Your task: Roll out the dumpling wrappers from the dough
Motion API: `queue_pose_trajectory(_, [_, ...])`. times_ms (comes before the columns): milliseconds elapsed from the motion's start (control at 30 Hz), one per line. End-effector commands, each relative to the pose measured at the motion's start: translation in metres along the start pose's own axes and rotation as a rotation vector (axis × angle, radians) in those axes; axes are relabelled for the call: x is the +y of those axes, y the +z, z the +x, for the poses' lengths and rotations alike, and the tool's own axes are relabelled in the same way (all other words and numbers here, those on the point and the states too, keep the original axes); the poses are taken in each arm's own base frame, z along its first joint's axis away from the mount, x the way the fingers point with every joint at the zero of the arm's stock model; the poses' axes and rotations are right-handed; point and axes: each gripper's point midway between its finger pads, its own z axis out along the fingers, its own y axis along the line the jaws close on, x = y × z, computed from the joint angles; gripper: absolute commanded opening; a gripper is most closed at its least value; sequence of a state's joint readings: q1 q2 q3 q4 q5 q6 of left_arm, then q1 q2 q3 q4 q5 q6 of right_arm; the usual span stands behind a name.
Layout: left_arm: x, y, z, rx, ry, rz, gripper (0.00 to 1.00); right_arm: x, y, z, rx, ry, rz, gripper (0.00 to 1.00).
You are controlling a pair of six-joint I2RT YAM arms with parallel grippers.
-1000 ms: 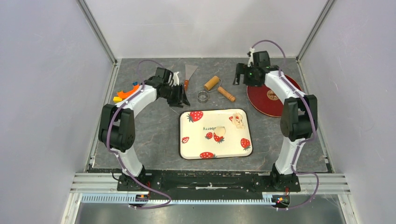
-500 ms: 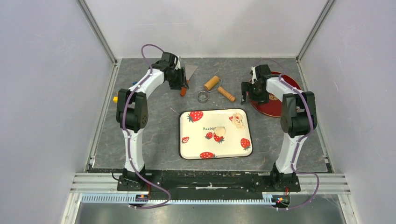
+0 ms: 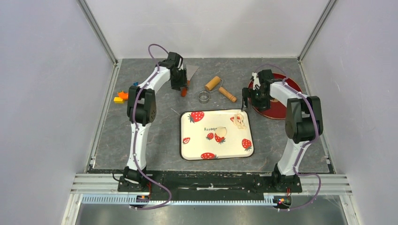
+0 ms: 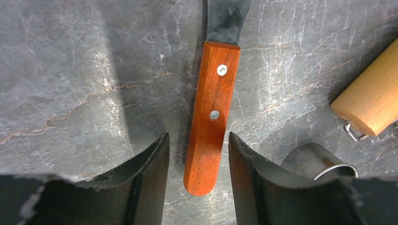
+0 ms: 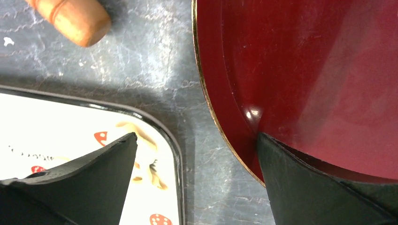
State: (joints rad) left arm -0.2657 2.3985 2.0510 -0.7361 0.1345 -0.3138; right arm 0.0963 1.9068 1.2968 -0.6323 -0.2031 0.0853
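My left gripper closes now, which would catch the handle: its fingers reach past the orange handle's end (image 3: 184, 92) (image 4: 203, 161), on either side.
A small pale dough (image 3: 221, 133) lies on the strawberry-print tray (image 3: 192, 149), near its middle. No flattened wrappers show. The wooden roller (image 3: 213, 83) lies behind the tray, with its handle (image 3: 227, 94) pointing right; its end shows in the left wrist view (image 4: 373, 105). My left gripper (image 3: 183, 90) is open, its jaws either side of the end of a scraper's orange wooden handle (image 4: 209, 124) without touching it. My right gripper (image 3: 245, 98) is open and empty, low between the tray's far right corner (image 5: 164, 136) and the red plate (image 5: 305, 70).
A small metal ring cutter (image 3: 203, 97) stands beside the roller; its rim shows in the left wrist view (image 4: 328, 169). The red plate (image 3: 271, 108) lies at the back right. Orange and yellow pieces (image 3: 122, 96) lie at the left edge. Grey walls close in the table.
My left arm stretched back from the table's left side to the scraper handle. My right gripper came forward and down from the far side of the plate to the tray's corner.
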Motion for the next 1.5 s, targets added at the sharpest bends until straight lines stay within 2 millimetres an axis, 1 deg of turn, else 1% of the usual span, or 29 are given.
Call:
queue_pose_trajectory(0, [-0.001, 0.000, -0.005, -0.012, 0.101, -0.031, 0.54, 0.020, -0.014, 0.023, 0.075, 0.025, -0.075, 0.98])
queue_pose_trajectory(67, [0.002, 0.003, 0.001, 0.007, 0.131, -0.063, 0.51, 0.022, -0.021, 0.013, 0.048, 0.019, -0.076, 0.98])
queue_pose_trajectory(133, [0.007, 0.005, 0.008, 0.033, 0.146, -0.093, 0.45, 0.025, -0.028, -0.002, 0.021, 0.009, -0.080, 0.98])
queue_pose_trajectory(167, [0.009, 0.005, 0.013, 0.050, 0.151, -0.099, 0.39, 0.027, -0.031, -0.007, 0.014, 0.006, -0.086, 0.98])
queue_pose_trajectory(267, [0.014, 0.007, 0.026, 0.094, 0.158, -0.112, 0.16, 0.030, -0.034, -0.018, 0.005, -0.002, -0.097, 0.98])
queue_pose_trajectory(333, [0.017, 0.006, 0.033, 0.112, 0.158, -0.117, 0.04, 0.030, -0.032, -0.017, 0.015, -0.006, -0.098, 0.98])
queue_pose_trajectory(367, [0.018, 0.003, 0.037, 0.119, 0.158, -0.119, 0.02, 0.029, -0.031, -0.015, 0.021, -0.008, -0.096, 0.98])
queue_pose_trajectory(467, [0.022, -0.003, 0.048, 0.135, 0.157, -0.125, 0.02, 0.026, -0.026, -0.005, 0.038, -0.013, -0.090, 0.98])
queue_pose_trajectory(533, [0.024, -0.009, 0.055, 0.134, 0.155, -0.131, 0.02, 0.022, -0.022, 0.006, 0.060, -0.021, -0.076, 0.98])
queue_pose_trajectory(667, [0.033, -0.024, 0.076, 0.140, 0.148, -0.147, 0.02, 0.014, -0.016, 0.027, 0.097, -0.042, -0.055, 0.98])
queue_pose_trajectory(733, [0.038, -0.034, 0.090, 0.149, 0.147, -0.156, 0.02, 0.013, -0.014, 0.037, 0.115, -0.052, -0.063, 0.98])
queue_pose_trajectory(800, [0.045, -0.041, 0.111, 0.175, 0.144, -0.165, 0.02, 0.013, -0.015, 0.046, 0.130, -0.060, -0.069, 0.98])
queue_pose_trajectory(833, [0.046, -0.047, 0.117, 0.172, 0.141, -0.166, 0.02, 0.013, -0.016, 0.049, 0.132, -0.060, -0.069, 0.98])
queue_pose_trajectory(867, [0.055, -0.049, 0.128, 0.180, 0.136, -0.200, 0.02, 0.014, -0.017, 0.053, 0.134, -0.060, -0.072, 0.98])
queue_pose_trajectory(933, [0.063, -0.059, 0.146, 0.185, 0.122, -0.220, 0.02, 0.017, -0.019, 0.059, 0.132, -0.059, -0.090, 0.98])
queue_pose_trajectory(1033, [0.071, -0.075, 0.172, 0.185, 0.090, -0.238, 0.02, 0.028, -0.023, 0.066, 0.126, -0.068, -0.139, 0.98])
queue_pose_trajectory(1133, [0.078, -0.093, 0.194, 0.178, 0.062, -0.255, 0.02, 0.039, -0.027, 0.076, 0.127, -0.087, -0.165, 0.98])
queue_pose_trajectory(1267, [0.088, -0.113, 0.216, 0.162, 0.036, -0.282, 0.02, 0.057, -0.032, 0.091, 0.131, -0.107, -0.206, 0.98])
queue_pose_trajectory(1300, [0.089, -0.116, 0.222, 0.165, 0.033, -0.287, 0.05, 0.059, -0.034, 0.094, 0.126, -0.112, -0.207, 0.98])
queue_pose_trajectory(1333, [0.090, -0.120, 0.225, 0.163, 0.032, -0.288, 0.13, 0.061, -0.035, 0.097, 0.124, -0.115, -0.206, 0.98])
queue_pose_trajectory(1367, [0.092, -0.122, 0.228, 0.162, 0.032, -0.293, 0.26, 0.063, -0.037, 0.097, 0.111, -0.115, -0.208, 0.98])
queue_pose_trajectory(1400, [0.092, -0.125, 0.227, 0.152, 0.033, -0.293, 0.36, 0.064, -0.038, 0.099, 0.106, -0.109, -0.209, 0.98])
queue_pose_trajectory(1467, [0.092, -0.129, 0.226, 0.132, 0.033, -0.293, 0.48, 0.064, -0.043, 0.099, 0.077, -0.105, -0.204, 0.98])
